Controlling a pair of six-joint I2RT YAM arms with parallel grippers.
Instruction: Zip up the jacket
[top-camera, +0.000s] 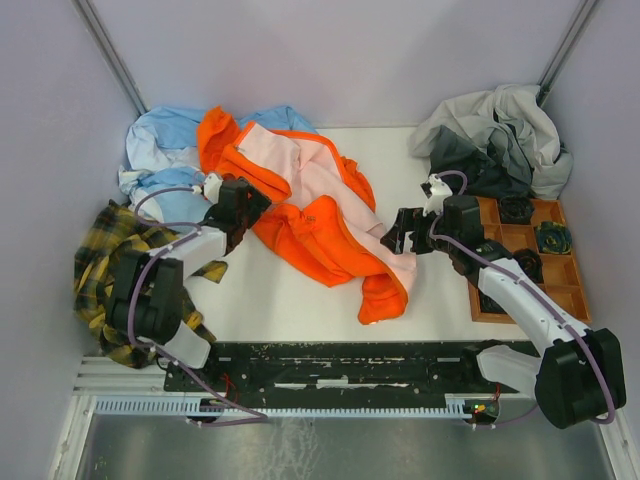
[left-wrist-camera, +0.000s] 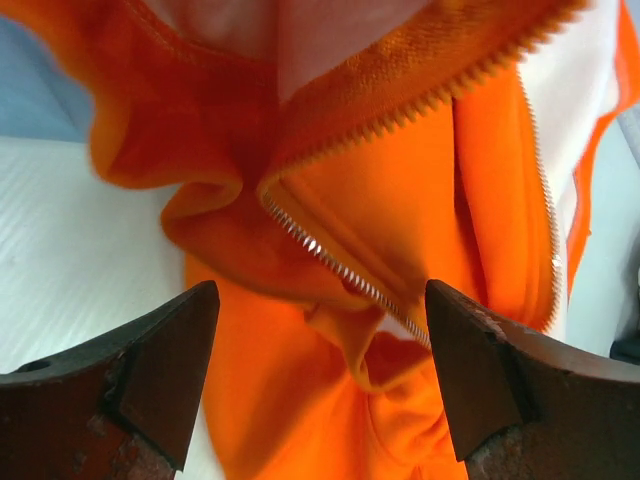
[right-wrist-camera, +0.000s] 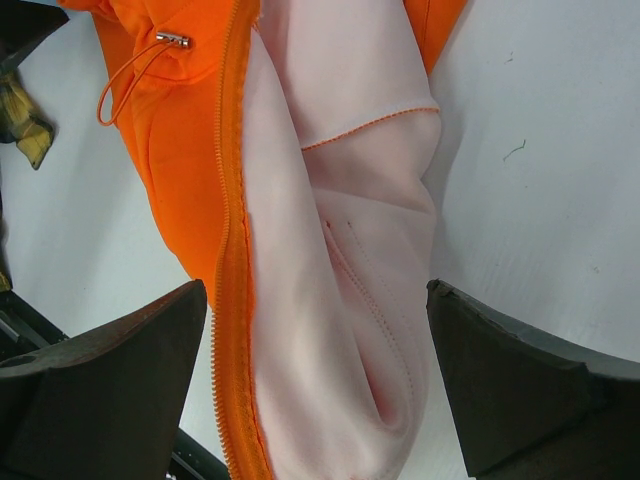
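Observation:
I will straighten the jacket for zipping, so next I will use my left gripper to pick it up by its orange fold partway along the zipper row.
The orange jacket lies crumpled and open in the middle of the white table, pink lining up. My left gripper is open at the jacket's left edge. In the left wrist view the jacket's orange folds lie between the spread fingers, and a light zipper row runs diagonally above them. My right gripper is open at the jacket's right edge. In the right wrist view the pink lining and an orange zipper edge lie between the fingers. A drawcord shows at the top left of that view.
A light blue garment lies back left behind the jacket. A yellow plaid cloth lies left, under my left arm. A grey and dark clothing heap sits back right. A wooden compartment tray stands right.

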